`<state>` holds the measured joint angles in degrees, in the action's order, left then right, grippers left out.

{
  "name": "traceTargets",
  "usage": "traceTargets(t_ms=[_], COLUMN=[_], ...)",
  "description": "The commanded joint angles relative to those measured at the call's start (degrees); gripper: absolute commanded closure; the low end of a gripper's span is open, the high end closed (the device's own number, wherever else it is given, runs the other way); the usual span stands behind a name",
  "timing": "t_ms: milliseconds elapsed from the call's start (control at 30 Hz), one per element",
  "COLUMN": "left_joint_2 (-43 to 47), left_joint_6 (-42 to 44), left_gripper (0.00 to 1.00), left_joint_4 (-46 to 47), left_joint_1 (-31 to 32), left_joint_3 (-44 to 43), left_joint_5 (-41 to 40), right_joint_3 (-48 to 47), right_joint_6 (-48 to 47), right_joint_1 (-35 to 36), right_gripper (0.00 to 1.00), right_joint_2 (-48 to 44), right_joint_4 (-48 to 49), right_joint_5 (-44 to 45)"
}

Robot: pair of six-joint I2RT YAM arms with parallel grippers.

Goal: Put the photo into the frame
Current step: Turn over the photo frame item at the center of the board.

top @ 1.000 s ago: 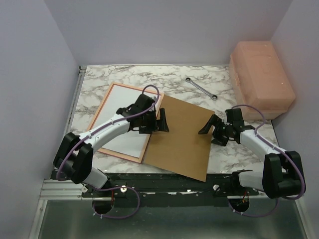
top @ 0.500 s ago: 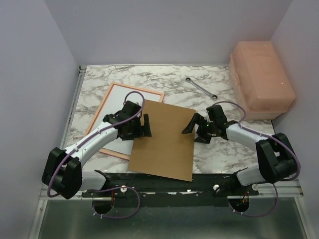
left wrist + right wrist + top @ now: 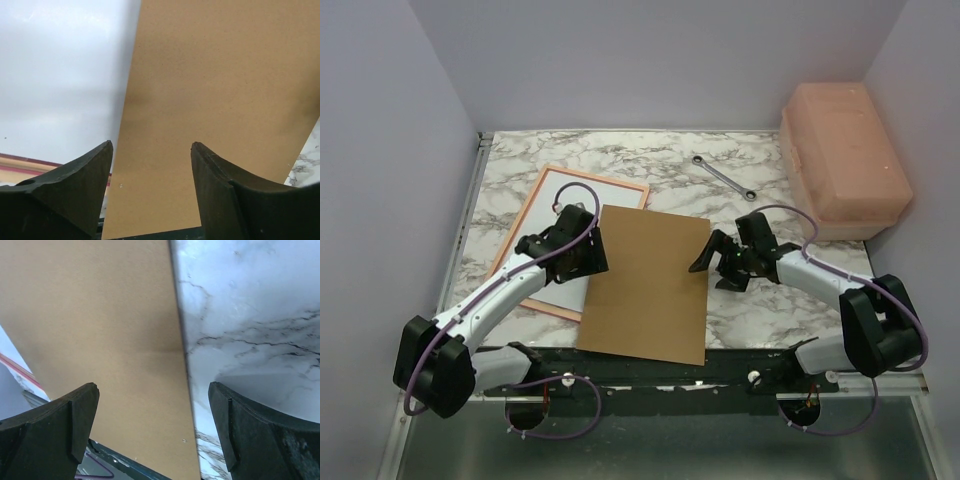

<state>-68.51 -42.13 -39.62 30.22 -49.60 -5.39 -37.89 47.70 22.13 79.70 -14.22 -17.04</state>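
My right gripper lowers before it closes on the panel's edge, since that edge lies in line below the fingers in the right wrist view.
The frame (image 3: 622,186) lies flat at the left of the table and shows a thin pink-orange border. A plain white rectangle (image 3: 557,205) fills it, which looks like the photo's white reverse; no printed side shows. The brown fibreboard backing panel (image 3: 650,280) lies at the centre and covers the frame's right part. My left gripper (image 3: 592,258) is open and empty over the panel's left edge; the left wrist view shows the panel (image 3: 215,90), the white sheet (image 3: 60,75) and the frame border (image 3: 25,162). My right gripper (image 3: 715,265) is open and empty, straddling the panel's right edge (image 3: 181,340).
A metal spanner (image 3: 723,178) lies at the back, right of centre. A large pink box (image 3: 845,160) stands at the back right. The panel's near edge (image 3: 640,352) overhangs the table's front edge. Walls close in the left, right and back.
The brown panel has slid left and turned square to the table, now overlapping the frame's right side. Both grippers moved left with it; the left one drew back toward the panel's left edge.
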Motion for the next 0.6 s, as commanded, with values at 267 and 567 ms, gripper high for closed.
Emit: traceTargets(t_ms=[267, 567], left_joint_2=[-6.1, -13.9], left_joint_6=[-0.3, -0.6], left_gripper=[0.56, 0.6], left_joint_4=[10.1, 11.3], left_joint_1=[-0.1, -0.1], left_joint_3=[5.5, 7.0], left_joint_5=[5.3, 4.6], right_joint_3=[4.8, 7.4], right_joint_6=[-1.3, -0.6], right_joint_1=[-0.1, -0.2], right_gripper=[0.0, 0.0], right_joint_2=[2.0, 5.0], right_joint_4=[1.7, 9.0], right_joint_5=[-0.3, -5.4])
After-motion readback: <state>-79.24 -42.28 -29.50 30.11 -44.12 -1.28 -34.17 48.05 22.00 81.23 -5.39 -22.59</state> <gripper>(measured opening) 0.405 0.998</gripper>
